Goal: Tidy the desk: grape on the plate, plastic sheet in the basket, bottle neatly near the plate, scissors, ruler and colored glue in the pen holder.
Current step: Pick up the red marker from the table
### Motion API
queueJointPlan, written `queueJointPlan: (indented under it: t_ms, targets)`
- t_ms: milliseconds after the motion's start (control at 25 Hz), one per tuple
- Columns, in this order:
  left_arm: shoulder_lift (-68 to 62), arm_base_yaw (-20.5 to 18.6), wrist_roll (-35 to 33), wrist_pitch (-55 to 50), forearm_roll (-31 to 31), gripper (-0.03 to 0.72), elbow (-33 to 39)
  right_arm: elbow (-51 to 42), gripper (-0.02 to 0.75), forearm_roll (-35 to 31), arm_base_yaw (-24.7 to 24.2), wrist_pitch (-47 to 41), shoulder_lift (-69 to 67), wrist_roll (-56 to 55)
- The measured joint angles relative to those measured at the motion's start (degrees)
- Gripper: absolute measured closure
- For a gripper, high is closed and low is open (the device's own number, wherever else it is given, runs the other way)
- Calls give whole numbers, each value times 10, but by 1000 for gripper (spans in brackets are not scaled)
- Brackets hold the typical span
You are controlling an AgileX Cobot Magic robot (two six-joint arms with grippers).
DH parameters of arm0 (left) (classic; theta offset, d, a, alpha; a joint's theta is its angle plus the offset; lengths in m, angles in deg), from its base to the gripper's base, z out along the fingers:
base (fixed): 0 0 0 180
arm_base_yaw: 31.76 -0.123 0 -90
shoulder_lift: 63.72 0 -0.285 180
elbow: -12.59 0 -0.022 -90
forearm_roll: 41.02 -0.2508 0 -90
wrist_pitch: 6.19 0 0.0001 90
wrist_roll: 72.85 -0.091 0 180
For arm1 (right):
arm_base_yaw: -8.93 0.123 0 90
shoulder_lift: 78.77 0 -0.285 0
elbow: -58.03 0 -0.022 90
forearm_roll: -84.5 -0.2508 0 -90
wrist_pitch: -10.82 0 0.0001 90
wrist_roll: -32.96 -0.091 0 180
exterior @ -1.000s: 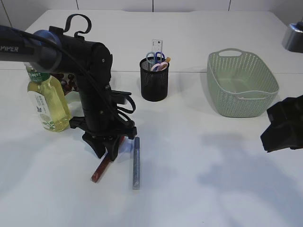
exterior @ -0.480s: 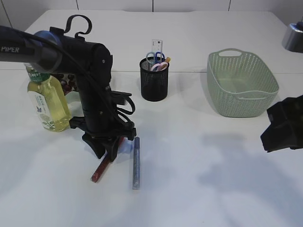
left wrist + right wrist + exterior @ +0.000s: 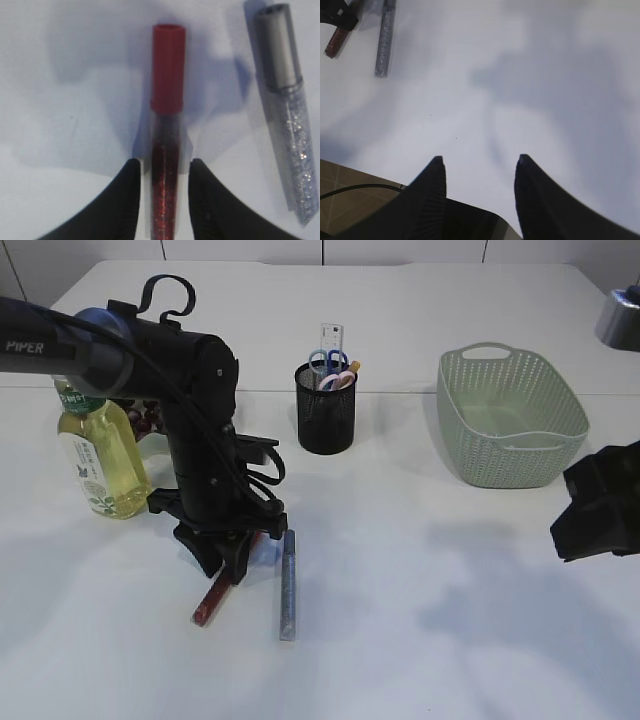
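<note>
The red glitter glue tube has to go in the pen holder with the colored glue, so my left gripper will next grab the tube by its clear body (image 3: 165, 185).
My left gripper (image 3: 226, 566) (image 3: 165, 162) stands open, low over the table. Its jaws straddle a red glitter glue tube (image 3: 206, 605) (image 3: 168, 75), with a slim gap on each side. The tube lies flat and its red cap points away from the wrist. A silver glitter glue tube (image 3: 288, 585) (image 3: 287, 125) lies just to its right. The black mesh pen holder (image 3: 326, 420) holds scissors (image 3: 328, 362) and a ruler (image 3: 332, 335). The bottle (image 3: 95, 455) of yellow liquid stands beside the grapes (image 3: 146, 414) on the plate (image 3: 152, 447). My right gripper (image 3: 479, 159) hovers open and empty at the right. The plastic sheet is out of view.
A pale green basket (image 3: 510, 415) stands at the back right. The table's front edge and brown floor (image 3: 350, 182) show below the right gripper. The left arm (image 3: 195, 420) hides part of the plate.
The left arm has barely shifted. The jaws and both glue tubes stay as they were.
</note>
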State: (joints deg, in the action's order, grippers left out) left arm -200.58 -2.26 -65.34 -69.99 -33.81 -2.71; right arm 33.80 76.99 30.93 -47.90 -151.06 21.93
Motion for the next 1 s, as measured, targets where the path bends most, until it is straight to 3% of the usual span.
queueJointPlan:
  t_ms: [1000]
  targets:
    - [0,1,-18,-15,10,461,0,0,374,0,0,1,0,0]
